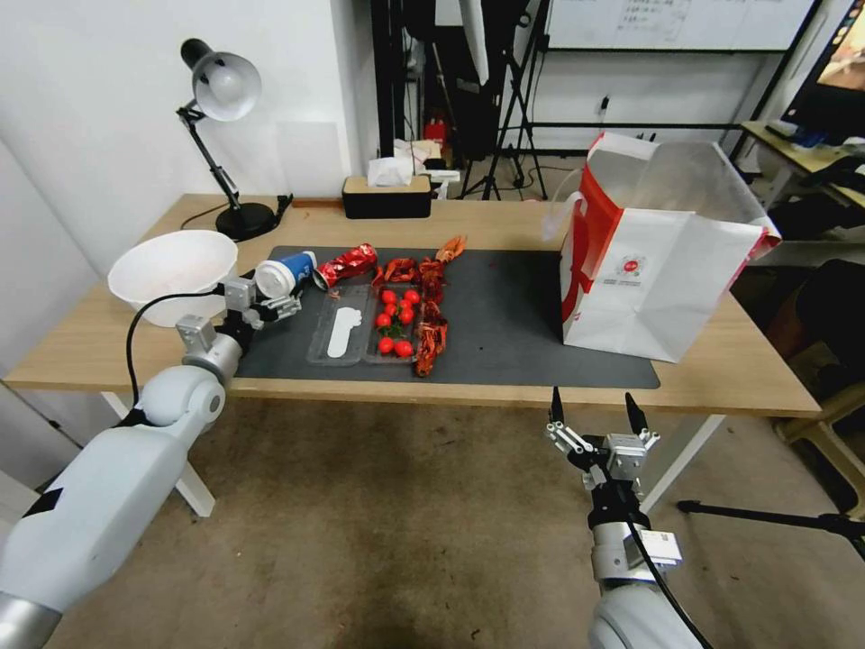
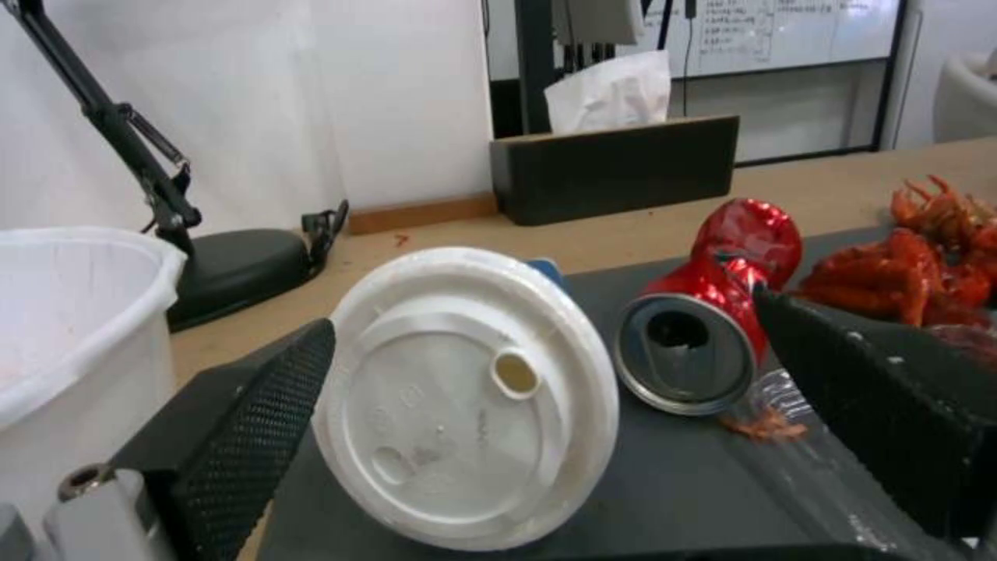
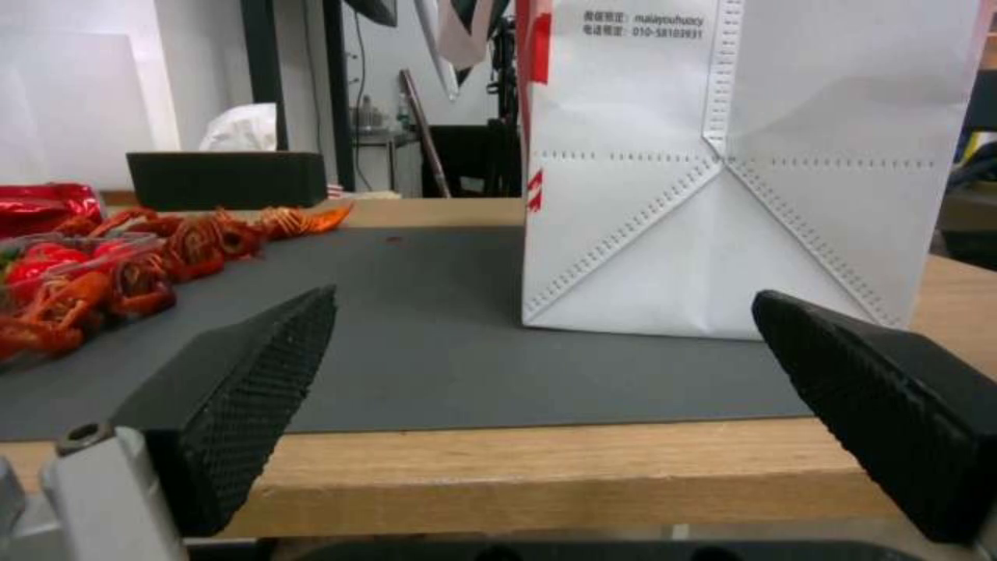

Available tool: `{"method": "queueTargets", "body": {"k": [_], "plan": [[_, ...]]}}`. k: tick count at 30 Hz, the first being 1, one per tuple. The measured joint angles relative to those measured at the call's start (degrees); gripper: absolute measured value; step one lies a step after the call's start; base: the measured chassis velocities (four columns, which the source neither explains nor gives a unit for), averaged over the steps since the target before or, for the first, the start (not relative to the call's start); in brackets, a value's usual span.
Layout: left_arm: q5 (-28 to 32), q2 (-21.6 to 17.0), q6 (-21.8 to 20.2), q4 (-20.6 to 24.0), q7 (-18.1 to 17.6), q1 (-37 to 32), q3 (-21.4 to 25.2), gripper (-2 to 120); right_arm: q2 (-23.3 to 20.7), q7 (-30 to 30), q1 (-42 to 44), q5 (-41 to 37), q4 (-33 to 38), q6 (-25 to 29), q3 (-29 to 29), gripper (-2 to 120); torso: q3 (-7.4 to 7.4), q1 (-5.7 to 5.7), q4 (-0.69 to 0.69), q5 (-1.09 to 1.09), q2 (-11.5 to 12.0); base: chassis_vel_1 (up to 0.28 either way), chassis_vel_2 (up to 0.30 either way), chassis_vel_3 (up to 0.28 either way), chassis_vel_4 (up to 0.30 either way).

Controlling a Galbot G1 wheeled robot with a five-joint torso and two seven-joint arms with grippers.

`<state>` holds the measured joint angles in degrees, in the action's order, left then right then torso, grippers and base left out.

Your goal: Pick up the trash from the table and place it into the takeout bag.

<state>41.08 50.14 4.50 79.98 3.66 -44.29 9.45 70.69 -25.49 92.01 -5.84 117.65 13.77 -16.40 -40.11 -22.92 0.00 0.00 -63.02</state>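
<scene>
The crushed red can [image 1: 347, 264] is crowding the blue base of the paper cup, so my left gripper needs to grab the cup around its lidded end [image 1: 275, 279] next.
A blue-and-white paper cup [image 1: 286, 273] with a white lid [image 2: 467, 393] lies on its side at the mat's left end. My left gripper [image 1: 266, 302] is open at its lidded end, which sits between the fingers [image 2: 260, 436]. Just beyond the cup lies the crushed red can [image 1: 347, 264], its open end [image 2: 685, 358] facing the wrist camera. The white bowl [image 1: 171, 275] stands beside the left wrist. On the right of the table [image 1: 505, 225] stands the takeout bag [image 1: 658, 261], mouth open. My right gripper [image 1: 595, 415] hangs open near the table's front edge, facing the bag [image 3: 748, 156].
A clear tray [image 1: 347, 329] with cherry tomatoes [image 1: 396, 320] and red crayfish shells [image 1: 431, 315] lies mid-mat. A desk lamp [image 1: 225, 135] and a black tissue box [image 1: 387, 194] stand at the back. Bare dark mat [image 1: 514, 306] lies between the shells and the bag.
</scene>
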Motion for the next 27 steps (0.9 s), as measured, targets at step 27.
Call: {"method": "queueTargets", "body": {"k": [27], "plan": [[-0.9,1.4,0.5,-8.1,1.7,5.4,-2.8,100,0.0,0.0,0.0,0.0,0.0,0.1,-0.1,100,0.01,0.0,0.0,0.0,0.0,0.0,0.0,0.0,0.0]]}}
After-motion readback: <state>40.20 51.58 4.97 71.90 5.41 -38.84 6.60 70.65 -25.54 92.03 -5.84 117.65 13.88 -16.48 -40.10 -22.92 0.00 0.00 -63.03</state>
